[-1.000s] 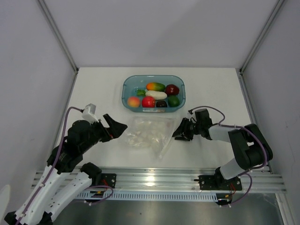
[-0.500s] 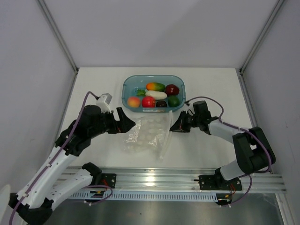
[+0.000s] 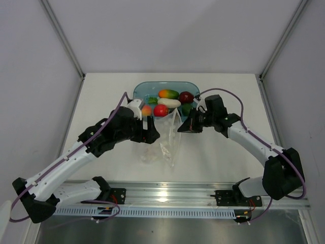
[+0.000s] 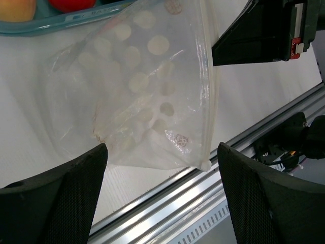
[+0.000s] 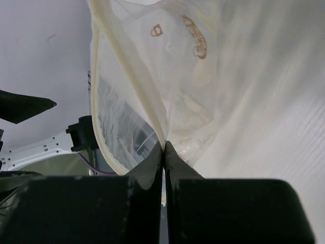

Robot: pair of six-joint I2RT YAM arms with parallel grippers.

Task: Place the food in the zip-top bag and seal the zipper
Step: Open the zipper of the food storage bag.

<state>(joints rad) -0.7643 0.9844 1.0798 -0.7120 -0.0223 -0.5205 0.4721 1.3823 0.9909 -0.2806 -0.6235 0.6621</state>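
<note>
The zip-top bag has to stay open so food can go inside. My left gripper will next grip the left edge of the zip-top bag's opening, partway between its corners.
The clear zip-top bag [image 3: 164,139] is held up by one mouth edge just in front of the teal tub [image 3: 139,90]. My right gripper [image 3: 180,127] is shut on that edge; the right wrist view shows the jaws [image 5: 163,145] pinching the plastic [image 5: 203,66] beside the zipper strip [image 5: 109,56]. My left gripper [image 3: 153,133] is open at the bag's left side. In the left wrist view the bag [image 4: 147,86] hangs between and beyond its spread fingers [image 4: 161,168]. The food [image 3: 169,102] lies in the tub: red, peach, white, orange-green, dark red, green.
The tub stands at the table's back middle, touching the bag's top edge [image 4: 61,25]. The aluminium rail [image 3: 167,193] runs along the near edge. White walls enclose the table on the left, back and right.
Both arms have reached forward toward the tub. My right gripper has lifted the bag's edge off the table, so the bag now hangs up. My left gripper has come up beside it.
</note>
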